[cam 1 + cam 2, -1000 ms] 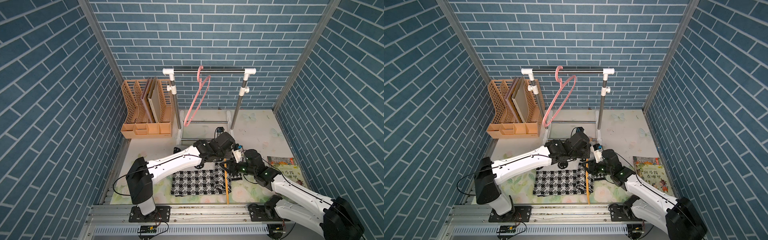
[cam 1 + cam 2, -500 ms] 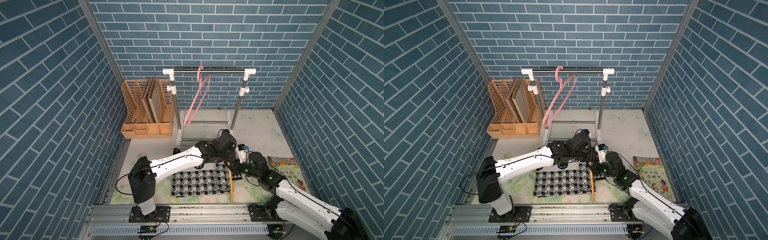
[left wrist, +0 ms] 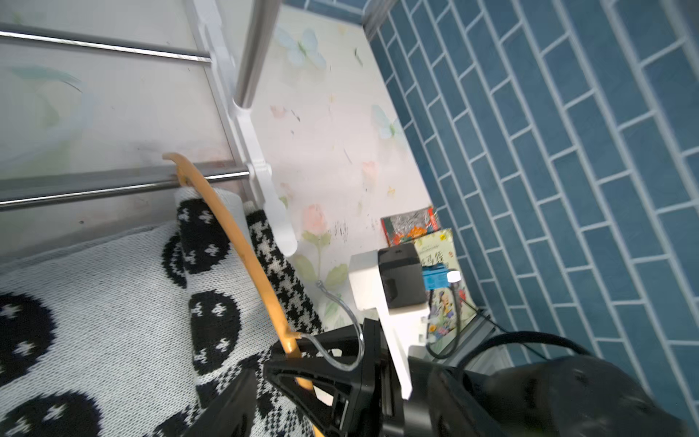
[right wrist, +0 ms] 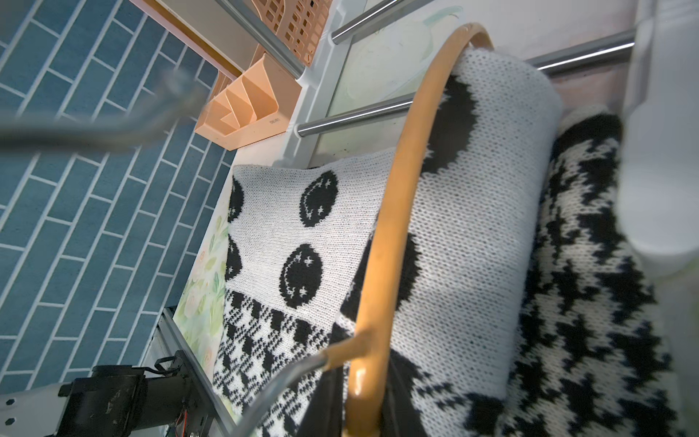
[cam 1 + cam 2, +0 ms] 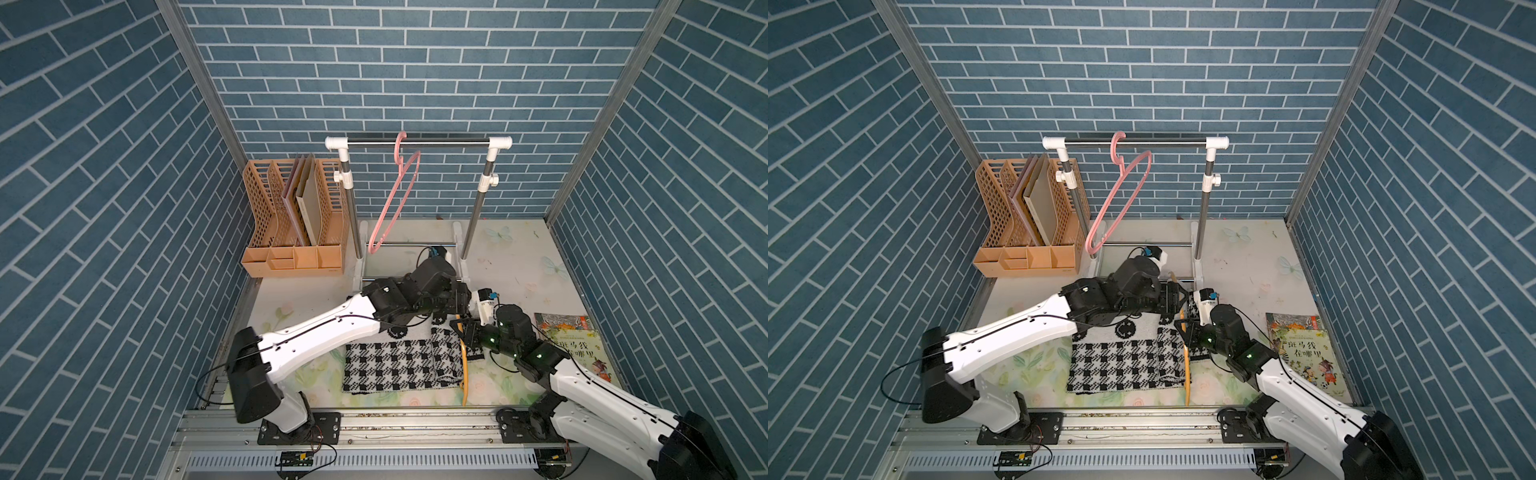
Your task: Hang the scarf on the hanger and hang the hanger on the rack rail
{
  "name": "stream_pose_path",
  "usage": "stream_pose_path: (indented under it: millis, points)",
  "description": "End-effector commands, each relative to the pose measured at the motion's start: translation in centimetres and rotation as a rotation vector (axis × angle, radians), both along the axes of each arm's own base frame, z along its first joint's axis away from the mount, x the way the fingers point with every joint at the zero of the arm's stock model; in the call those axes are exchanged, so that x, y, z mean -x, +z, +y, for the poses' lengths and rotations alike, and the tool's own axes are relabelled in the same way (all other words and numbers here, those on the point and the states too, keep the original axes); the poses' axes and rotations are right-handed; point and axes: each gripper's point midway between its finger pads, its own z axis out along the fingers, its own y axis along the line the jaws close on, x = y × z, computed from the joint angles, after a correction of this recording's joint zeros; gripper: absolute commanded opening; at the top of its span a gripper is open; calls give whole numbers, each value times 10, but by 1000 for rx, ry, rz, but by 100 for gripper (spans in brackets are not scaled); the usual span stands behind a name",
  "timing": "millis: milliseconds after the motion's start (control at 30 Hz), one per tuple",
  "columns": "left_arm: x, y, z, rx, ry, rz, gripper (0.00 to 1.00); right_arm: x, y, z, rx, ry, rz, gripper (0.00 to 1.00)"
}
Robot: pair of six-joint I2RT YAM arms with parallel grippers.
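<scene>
The left gripper grabs the scarf's folded dotted white part beside the hanger's arm next, to draw the scarf through the hanger.
The black-and-white knitted scarf (image 5: 399,365) (image 5: 1121,365) lies on the table, folded through an orange hanger (image 5: 464,374) (image 5: 1187,374) that stands on edge along its right side. In the wrist views the hanger's arm (image 3: 242,242) (image 4: 393,212) crosses the scarf's dotted white part (image 3: 94,302) (image 4: 472,227). My right gripper (image 5: 461,332) (image 5: 1185,330) (image 4: 363,397) is shut on the hanger next to its wire hook. My left gripper (image 5: 463,301) (image 5: 1173,297) hovers open just behind it, holding nothing. One left finger (image 3: 227,408) shows over the scarf.
A clothes rack (image 5: 415,142) stands at the back with a pink hanger (image 5: 395,199) on its rail. Its low base bars (image 3: 113,185) run just behind the scarf. An orange file organizer (image 5: 295,224) sits at back left. A picture book (image 5: 573,345) lies at right.
My left gripper has opened and let go, rising slightly. My right gripper has closed on the orange hanger, and the hanger has slid a little to the right.
</scene>
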Motion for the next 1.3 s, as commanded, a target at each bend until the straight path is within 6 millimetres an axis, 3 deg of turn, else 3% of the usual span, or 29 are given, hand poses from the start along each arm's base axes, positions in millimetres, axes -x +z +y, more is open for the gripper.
stream_pose_path:
  millis: [0, 167, 333, 400, 600, 800, 1000, 1267]
  points:
    - [-7, -44, 42, -39, 146, 99, 74, 9, -42, -18, 111, -43, 102, 19]
    - [-8, -112, 36, 29, 89, 203, 73, 10, -47, -22, 101, -65, 125, 19]
    - [-22, -141, 13, 53, -5, 205, 75, 12, -52, -24, 100, -70, 145, 17]
    - [-29, -148, 10, 48, -19, 194, 75, 12, -52, -24, 98, -75, 146, 17]
    - [-31, -137, 3, 103, -72, 153, 75, 12, -53, -25, 100, -78, 155, 17]
    - [-16, -174, 7, 117, -79, 241, 72, 9, -49, -24, 95, -81, 151, 17]
    - [-14, -181, 5, 109, -89, 261, 70, 8, -47, -23, 94, -77, 154, 17]
    - [-15, -182, -7, 143, -115, 281, 55, 8, -46, -23, 96, -78, 157, 16]
